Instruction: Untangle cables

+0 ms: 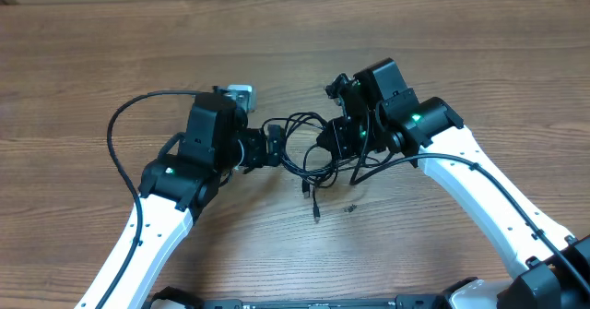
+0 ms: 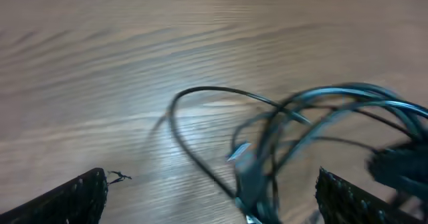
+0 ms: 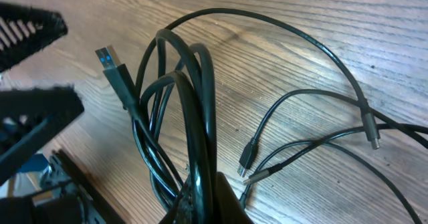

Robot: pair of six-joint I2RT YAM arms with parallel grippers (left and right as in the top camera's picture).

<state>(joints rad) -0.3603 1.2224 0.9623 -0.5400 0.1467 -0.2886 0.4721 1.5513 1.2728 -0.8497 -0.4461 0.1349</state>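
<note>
One of the cables will be picked up by its looped bend (image 1: 292,164) (image 2: 273,129) with my left gripper, so the cables' plug ends stay free.
The cables (image 1: 309,148) are a tangle of thin black loops between my two grippers at the table's middle. Loose plug ends (image 1: 313,203) trail toward the front. My left gripper (image 1: 274,148) is at the tangle's left edge. In the left wrist view its fingers (image 2: 210,180) are wide open, with blurred cable strands (image 2: 267,144) lying between them, nearer the right finger. My right gripper (image 1: 332,141) is at the tangle's right side. In the right wrist view it (image 3: 215,200) is shut on a bundle of cable loops (image 3: 194,103). A blue-tipped USB plug (image 3: 110,60) and small plugs (image 3: 249,158) lie free.
The wooden table (image 1: 92,41) stretches round the arms. The left arm's own thick black cable (image 1: 115,134) loops out to the left. A tiny dark bit (image 1: 350,207) lies near the plug ends. The left gripper's fingers (image 3: 33,103) show in the right wrist view.
</note>
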